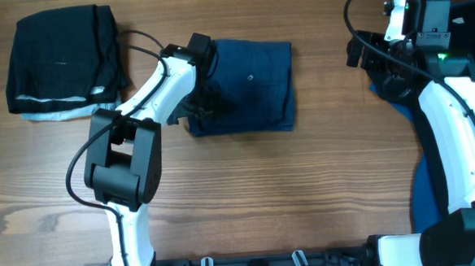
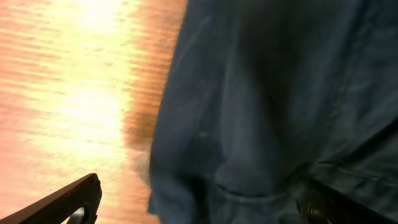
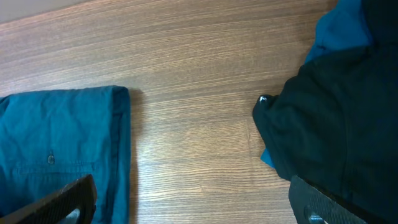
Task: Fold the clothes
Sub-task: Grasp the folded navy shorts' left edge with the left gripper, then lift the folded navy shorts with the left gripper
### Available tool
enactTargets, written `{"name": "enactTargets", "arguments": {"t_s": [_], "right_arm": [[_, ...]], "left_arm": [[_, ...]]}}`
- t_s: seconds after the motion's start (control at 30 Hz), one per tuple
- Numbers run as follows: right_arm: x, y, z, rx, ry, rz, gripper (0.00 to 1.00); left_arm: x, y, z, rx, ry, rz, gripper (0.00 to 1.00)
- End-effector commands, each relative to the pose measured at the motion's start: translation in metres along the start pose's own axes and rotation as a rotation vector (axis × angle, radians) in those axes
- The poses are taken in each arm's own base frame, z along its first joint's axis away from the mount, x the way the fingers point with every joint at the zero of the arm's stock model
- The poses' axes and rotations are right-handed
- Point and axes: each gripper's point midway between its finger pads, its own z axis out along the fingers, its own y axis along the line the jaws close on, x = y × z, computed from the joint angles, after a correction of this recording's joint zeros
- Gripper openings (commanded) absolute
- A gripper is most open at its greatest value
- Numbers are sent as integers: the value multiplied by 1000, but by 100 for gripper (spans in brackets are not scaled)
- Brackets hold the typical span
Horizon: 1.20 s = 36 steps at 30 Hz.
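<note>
The left gripper grips the navy-blue shorts by the edge facing the folded black garment (image 3: 329, 130) next, to stack them on that garment still folded.
The dark navy-blue shorts (image 1: 251, 83) lie folded into a rectangle at the table's upper middle. My left gripper (image 1: 203, 102) is open at their left edge, close over the cloth. In the left wrist view the navy fabric (image 2: 273, 106) fills the right side, one finger over bare wood and the other over the cloth. My right gripper (image 1: 376, 60) is open and empty at the upper right, above bare wood. The right wrist view shows the folded shorts (image 3: 62, 143) at left and a black garment (image 3: 329, 130) over royal-blue cloth (image 3: 345, 25) at right.
A folded black garment (image 1: 63, 61) over pale blue cloth (image 1: 53, 114) lies at the upper left. A heap of unfolded dark and royal-blue clothes (image 1: 424, 196) lies along the right edge under my right arm. Bare wooden table (image 1: 265, 197) spans the middle and front.
</note>
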Motion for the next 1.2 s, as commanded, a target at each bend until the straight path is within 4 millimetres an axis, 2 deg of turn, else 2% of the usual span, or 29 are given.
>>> {"name": "enactTargets", "arguments": {"t_s": [0.0, 0.2, 0.27, 0.47, 0.73, 0.97, 1.1, 1.17], "right_arm": [[4, -2, 6, 16, 12, -7, 100], [4, -2, 6, 16, 12, -7, 100], [4, -2, 6, 16, 12, -7, 99], [4, -2, 6, 16, 12, -7, 100], [4, -2, 6, 16, 12, -7, 100], [4, -2, 6, 16, 12, -6, 100], [4, -2, 6, 16, 12, -7, 100], [4, -2, 6, 16, 12, -7, 100]], "left_arm": [[0, -19, -5, 110, 30, 6, 100], [-14, -16, -54, 183, -69, -16, 100], [-14, -16, -54, 183, -69, -16, 100], [-14, -16, -32, 166, -39, -17, 100], [-2, -16, 12, 121, 42, -14, 100], [11, -24, 34, 90, 94, 16, 100], [18, -34, 35, 88, 95, 47, 91], [19, -35, 34, 88, 95, 52, 84]]}}
